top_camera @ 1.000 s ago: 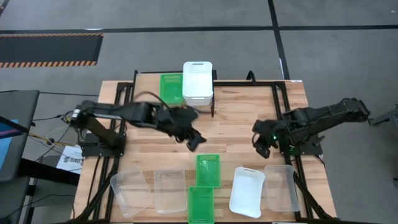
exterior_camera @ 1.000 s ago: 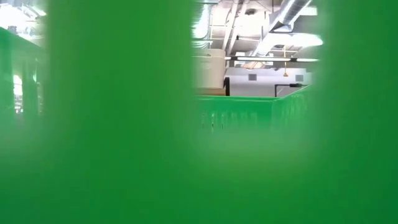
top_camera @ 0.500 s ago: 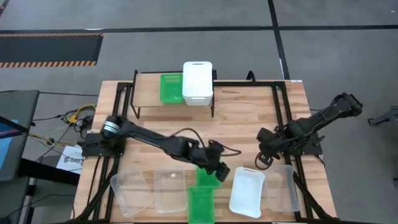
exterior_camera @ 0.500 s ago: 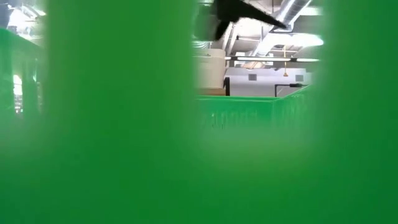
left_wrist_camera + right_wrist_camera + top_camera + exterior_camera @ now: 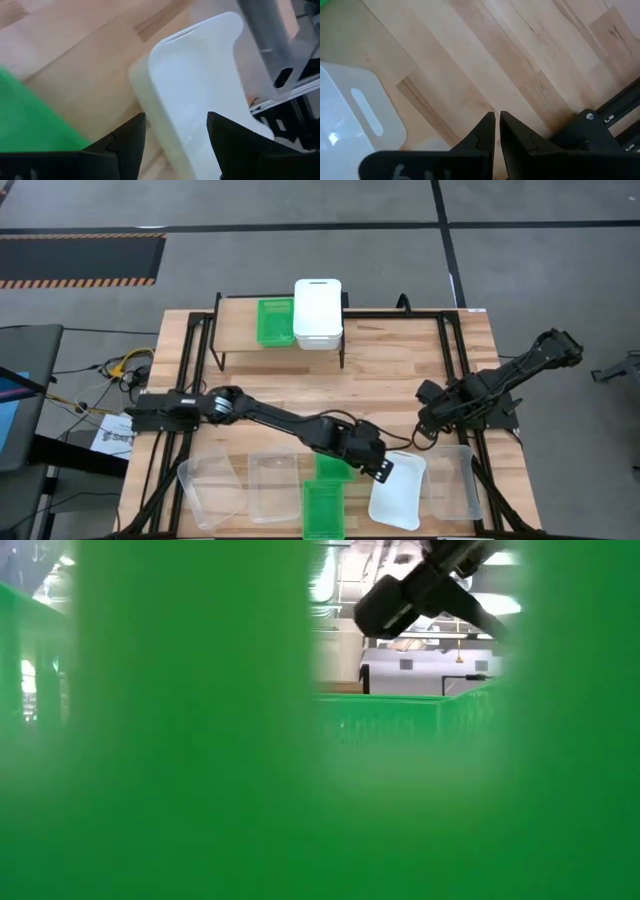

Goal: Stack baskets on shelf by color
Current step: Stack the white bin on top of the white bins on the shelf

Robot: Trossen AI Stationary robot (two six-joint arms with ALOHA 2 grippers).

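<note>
I will add the white basket to the white stack point(image 5: 318, 312) on the shelf, so next I will grip it with my left gripper by its long side rim point(image 5: 373, 496).
My left gripper point(image 5: 381, 469) is open, low over the white basket point(image 5: 397, 488) at the table's near edge. In the left wrist view its fingers point(image 5: 134, 134) stand on either side of that basket's rim point(image 5: 161, 111); I see no touch. My right gripper point(image 5: 425, 430) is shut and hovers over bare wood beyond the white basket point(image 5: 350, 117). The shelf point(image 5: 236, 330) at the far edge carries one green basket point(image 5: 274, 322) and a white stack point(image 5: 318, 312). Two green baskets point(image 5: 322, 510) and three clear baskets point(image 5: 274, 485) rest on the table near its near edge.
A clear basket point(image 5: 452, 480) lies right of the white one, two more point(image 5: 212, 488) to the left. A green basket wall point(image 5: 190, 740) fills most of the low view; part of a dark arm point(image 5: 420, 590) shows above it. Bare wood lies between the shelf and the near row.
My left arm has swung from just in front of the shelf toward the near right, stretching out across the table and ending low at the white basket's left edge. My right gripper has shifted slightly toward the near edge, then held still. No basket has moved.
</note>
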